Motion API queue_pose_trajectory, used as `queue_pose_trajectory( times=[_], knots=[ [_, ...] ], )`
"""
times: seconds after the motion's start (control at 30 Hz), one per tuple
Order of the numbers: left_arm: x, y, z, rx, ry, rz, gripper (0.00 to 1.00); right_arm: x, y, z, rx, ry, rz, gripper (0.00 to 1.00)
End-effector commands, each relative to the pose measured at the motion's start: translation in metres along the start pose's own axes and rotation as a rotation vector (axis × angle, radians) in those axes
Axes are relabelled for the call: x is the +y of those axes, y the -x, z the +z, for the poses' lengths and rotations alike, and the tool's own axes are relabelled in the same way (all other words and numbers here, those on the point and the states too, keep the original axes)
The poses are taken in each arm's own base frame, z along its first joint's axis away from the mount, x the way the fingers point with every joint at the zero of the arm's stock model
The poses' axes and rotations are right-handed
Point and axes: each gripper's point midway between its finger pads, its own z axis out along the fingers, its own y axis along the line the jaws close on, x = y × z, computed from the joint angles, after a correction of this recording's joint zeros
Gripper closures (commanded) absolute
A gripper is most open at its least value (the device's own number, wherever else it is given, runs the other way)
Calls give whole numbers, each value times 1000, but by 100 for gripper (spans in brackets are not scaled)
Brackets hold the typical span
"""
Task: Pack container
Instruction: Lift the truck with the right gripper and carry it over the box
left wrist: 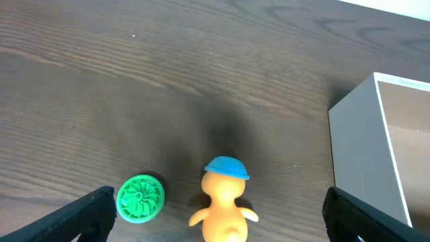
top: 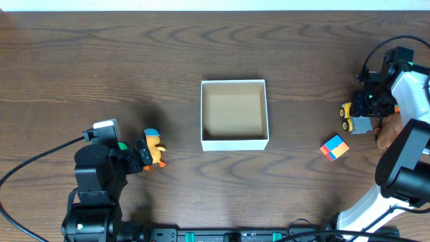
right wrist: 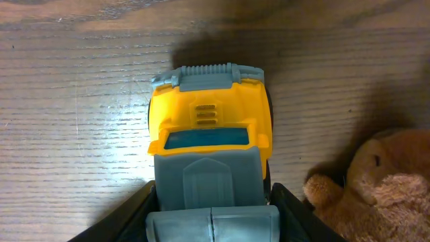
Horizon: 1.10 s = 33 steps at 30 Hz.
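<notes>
My right gripper would bring the truck up if I lifted it now, because its fingers are closed on the grey bed at the rear of the truck (top: 355,118).
The container (top: 234,142), a small square white box with a tan inside, stands empty at the table's middle; its white wall shows in the left wrist view (left wrist: 353,141). My left gripper (top: 144,158) (left wrist: 218,218) is wide open, its fingers on either side of an orange duck with a blue cap (top: 155,146) (left wrist: 225,202) and a green disc (left wrist: 140,198). My right gripper (top: 367,111) (right wrist: 211,218) is shut on a yellow and grey toy truck (top: 355,118) (right wrist: 211,134), which rests on the table at the far right.
A multicoloured cube (top: 334,148) lies between the container and the truck. A brown plush bear (top: 388,132) (right wrist: 383,181) lies right beside the truck and the right gripper. The table is dark wood.
</notes>
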Motion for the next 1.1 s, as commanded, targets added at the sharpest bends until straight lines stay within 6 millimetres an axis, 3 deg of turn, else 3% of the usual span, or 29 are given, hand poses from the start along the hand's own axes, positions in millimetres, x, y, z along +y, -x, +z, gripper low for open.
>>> queue_pose_trajectory(
  times=[0.0,0.1,0.3,0.47,0.67,0.87,0.97,1.07],
  knots=[
    [1,11,-5,-29,12,-5,2,0,7,-5,-24,-9,-6,76],
    [1,11,-5,-29,11,-5,2,2,8,-5,-28,3,-3,99],
    [1,11,-5,-29,11,-5,2,11,15,-20,-54,56,79,99],
    [1,11,-5,-29,12,-5,2,42,31,-70,-129,141,158,99],
    [1,11,-5,-29,11,-6,2,109,35,-136,-265,187,47,99],
    [1,11,-5,-29,11,-6,2,214,30,-194,-434,287,-80,99],
    [1,11,-5,-29,11,-6,2,259,21,-203,-462,309,-113,99],
    [1,11,-5,-29,11,-6,2,306,10,-196,-466,300,-162,99]
  ],
)
